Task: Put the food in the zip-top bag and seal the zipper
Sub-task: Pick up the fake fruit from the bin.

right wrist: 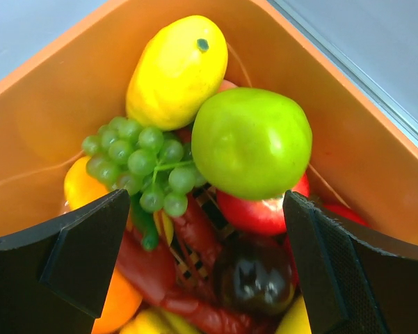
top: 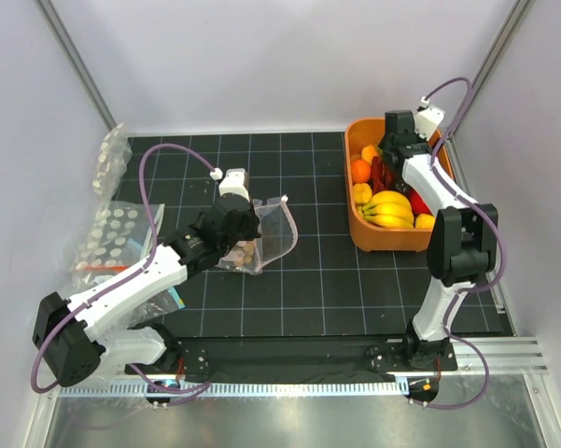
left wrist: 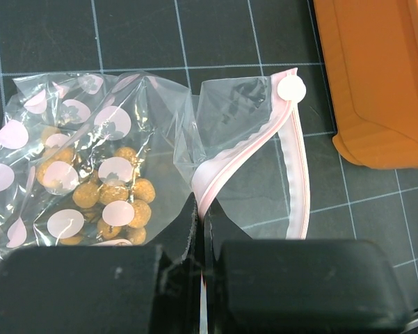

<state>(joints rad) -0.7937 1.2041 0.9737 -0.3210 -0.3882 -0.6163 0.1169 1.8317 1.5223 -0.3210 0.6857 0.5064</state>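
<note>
Next, my right gripper grabs the green apple (right wrist: 252, 142) across opposite sides, leaving the apple's body free to lead into the zip-top bag.
The zip-top bag (top: 273, 233) lies on the black mat, clear with pale pink dots, its mouth gaping toward the tub. A brown nut-like cluster (left wrist: 115, 198) sits inside it. My left gripper (left wrist: 202, 209) is shut on the near pink zipper (left wrist: 229, 156) strip of the bag (left wrist: 125, 132); the other strip curves away to the right. My right gripper (right wrist: 209, 236) stands open low over the food in the orange tub: a green apple (right wrist: 252, 142), a yellow lemon (right wrist: 175, 69), green grapes (right wrist: 142, 163), red pieces (right wrist: 257, 212) and a dark one (right wrist: 254, 275). Nothing is between its fingers.
The orange tub (top: 373, 245) stands at the right of the mat, with bananas (top: 389, 207) at its near end; its corner (left wrist: 375, 83) is close to the bag's mouth. Other clear dotted bags (top: 107, 238) lie at the left edge by the wall.
</note>
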